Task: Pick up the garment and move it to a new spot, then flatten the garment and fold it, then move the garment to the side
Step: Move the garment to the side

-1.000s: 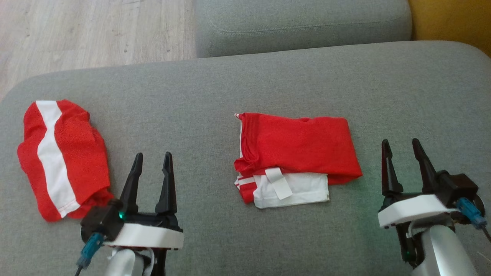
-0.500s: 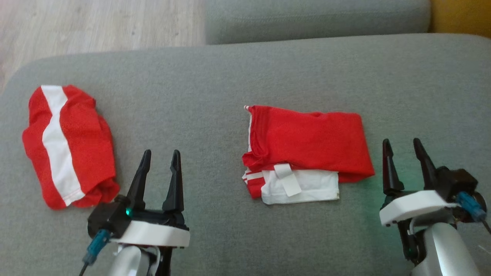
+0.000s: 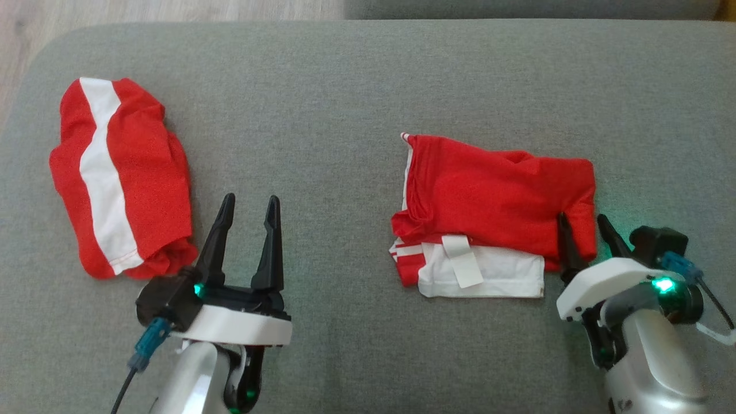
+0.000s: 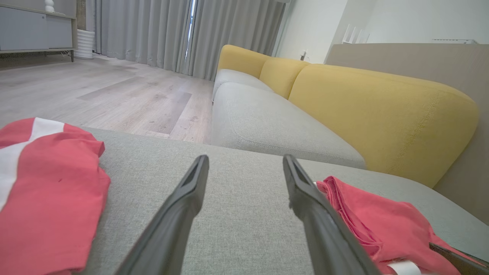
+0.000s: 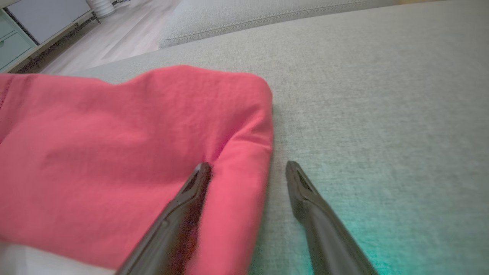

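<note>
My right gripper needs to grab the garment's folded side edge (image 3: 585, 231) (image 5: 238, 197) next, because it stands up in a soft roll while the red top lies flat.
A folded red garment (image 3: 494, 190) with a white layer and a label at its near edge lies right of centre on the grey cushion (image 3: 345, 86). My right gripper (image 3: 582, 221) is open and straddles the garment's right edge. In the right wrist view (image 5: 248, 164) its left finger presses on the red cloth (image 5: 133, 133), while the right finger is over bare cushion. My left gripper (image 3: 250, 201) is open and empty above the cushion, between the folded garment (image 4: 382, 221) and a crumpled red garment (image 3: 144, 167) with a white stripe at the far left (image 4: 49, 191).
Wooden floor (image 3: 172, 8) lies beyond the cushion's far left edge. In the left wrist view, a second grey seat cushion (image 4: 267, 122) and a yellow backrest (image 4: 363, 99) stand behind. Bare cushion stretches between the two garments and beyond them.
The head camera has tilted, shifting the whole picture. My right gripper has moved down and left onto the folded garment's right edge, which now puckers. The left gripper has kept its place.
</note>
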You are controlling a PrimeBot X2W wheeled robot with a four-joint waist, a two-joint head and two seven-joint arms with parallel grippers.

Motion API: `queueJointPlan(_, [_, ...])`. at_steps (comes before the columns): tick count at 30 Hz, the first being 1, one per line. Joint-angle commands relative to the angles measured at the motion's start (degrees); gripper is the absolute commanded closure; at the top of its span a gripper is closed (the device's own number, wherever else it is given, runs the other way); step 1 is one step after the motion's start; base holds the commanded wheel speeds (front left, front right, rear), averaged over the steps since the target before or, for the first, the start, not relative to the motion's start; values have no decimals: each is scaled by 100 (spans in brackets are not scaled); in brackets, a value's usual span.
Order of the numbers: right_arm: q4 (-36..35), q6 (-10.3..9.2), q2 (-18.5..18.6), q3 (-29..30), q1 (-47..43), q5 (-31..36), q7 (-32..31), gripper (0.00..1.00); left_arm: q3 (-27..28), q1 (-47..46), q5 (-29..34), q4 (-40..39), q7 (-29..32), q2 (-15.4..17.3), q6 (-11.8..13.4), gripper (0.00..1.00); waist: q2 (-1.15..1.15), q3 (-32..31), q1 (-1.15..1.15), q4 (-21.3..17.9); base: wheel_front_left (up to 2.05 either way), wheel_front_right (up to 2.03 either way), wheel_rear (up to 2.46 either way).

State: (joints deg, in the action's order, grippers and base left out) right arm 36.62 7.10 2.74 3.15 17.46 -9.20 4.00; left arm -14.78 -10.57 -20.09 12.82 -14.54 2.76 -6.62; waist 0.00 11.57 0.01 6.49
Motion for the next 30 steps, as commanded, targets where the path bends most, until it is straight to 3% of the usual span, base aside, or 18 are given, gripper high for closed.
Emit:
queueJointPlan(1, [21, 39, 14, -192, 219, -5, -15, 0, 143, -256, 32, -153, -46, 11, -16, 0, 0, 37, -1, 31, 0, 0, 0])
queueJointPlan(6, [432, 39, 14, -343, 370, -39, 50, 0, 86, -321, 29, -142, -46, 11, -14, 0, 0, 58, -1, 26, 0, 0, 0])
queueJointPlan(7, [485, 39, 14, -361, 402, -6, 89, 69, 81, -330, 32, -144, -46, 11, -12, 0, 0, 49, -1, 8, 0, 0, 0])
queueJointPlan(8, [522, 39, 14, -386, 435, 60, 134, 100, 80, -335, 36, -149, -46, 11, -6, 0, 0, 34, -1, -17, 0, 0, 0])
queueJointPlan(14, [505, 39, 34, -481, 618, 656, 386, 100, 25, -341, 57, -206, -46, 11, -6, 0, 0, -102, -1, -257, 0, 0, 0])
queueJointPlan(18, [293, 39, 310, -717, 732, 940, 461, 100, -143, -404, 62, -262, -46, 11, -9, 0, 0, -145, -1, -485, 0, 0, 0])
queueJointPlan(23, [-8, 39, 1090, -1132, 953, 967, 355, 100, -425, -583, 8, -347, -46, 11, 14, 0, 0, -32, -1, -808, 0, 0, 0])
queueJointPlan(24, [-8, 39, 1090, -1132, 953, 967, 355, 100, -425, -583, 8, -347, -46, 11, 14, 0, 0, -32, -1, -808, 0, 0, 0])
queueJointPlan(30, [-143, 39, 2265, -1354, 1405, 692, 181, 100, -714, -928, 31, -421, -46, 11, 44, 0, 0, 353, -1, -1078, 0, 0, 0])
